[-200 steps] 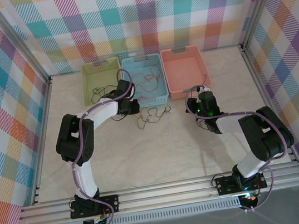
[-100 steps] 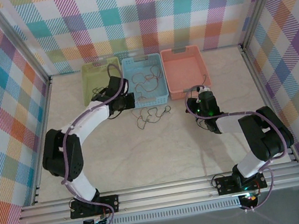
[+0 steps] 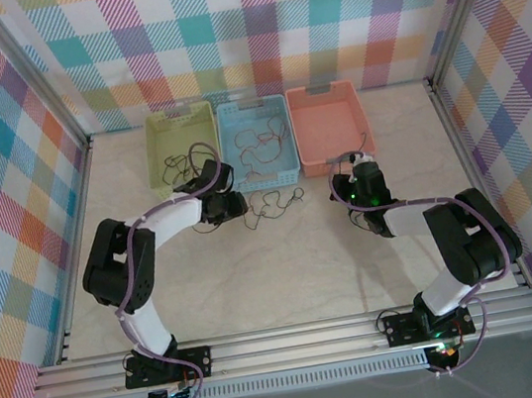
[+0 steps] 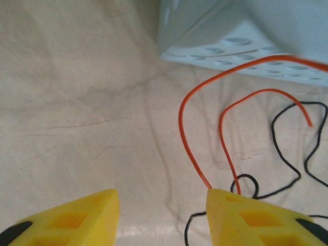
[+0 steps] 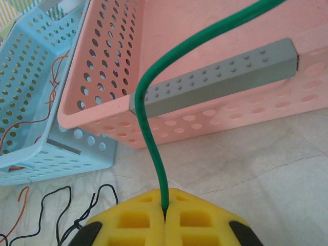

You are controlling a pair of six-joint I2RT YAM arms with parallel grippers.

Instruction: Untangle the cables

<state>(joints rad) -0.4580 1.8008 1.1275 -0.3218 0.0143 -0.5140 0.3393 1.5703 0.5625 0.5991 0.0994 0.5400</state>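
Note:
The orange cable is hanging partly out of the blue basket. To put it all inside, my left gripper should next grab only the orange cable's part outside the blue basket (image 4: 188, 146).
A tangle of thin black and orange-red cables (image 3: 272, 203) lies on the table in front of the blue basket (image 3: 262, 174). My left gripper (image 3: 234, 204) is just left of it, low over the table. In the left wrist view its jaws (image 4: 161, 197) stand open with a bit of black cable between them, near the right finger. An orange cable (image 4: 187, 102) and a black cable (image 4: 287, 154) pass beside and under the right finger (image 4: 246, 215). My right gripper (image 5: 165, 205) is shut on a green cable (image 5: 147, 102) in front of the pink basket (image 5: 215, 120).
Three baskets stand in a row at the back: green (image 3: 177, 122), blue, and pink (image 3: 333, 154). Loose thin cables lie in the green and blue ones. The blue basket's corner (image 4: 241, 36) is close ahead of the left gripper. Enclosure walls stand on both sides.
The left arm was at the front left corner of the blue basket, then drew back to the table beside the tangle, and its jaws opened. The right arm has not moved.

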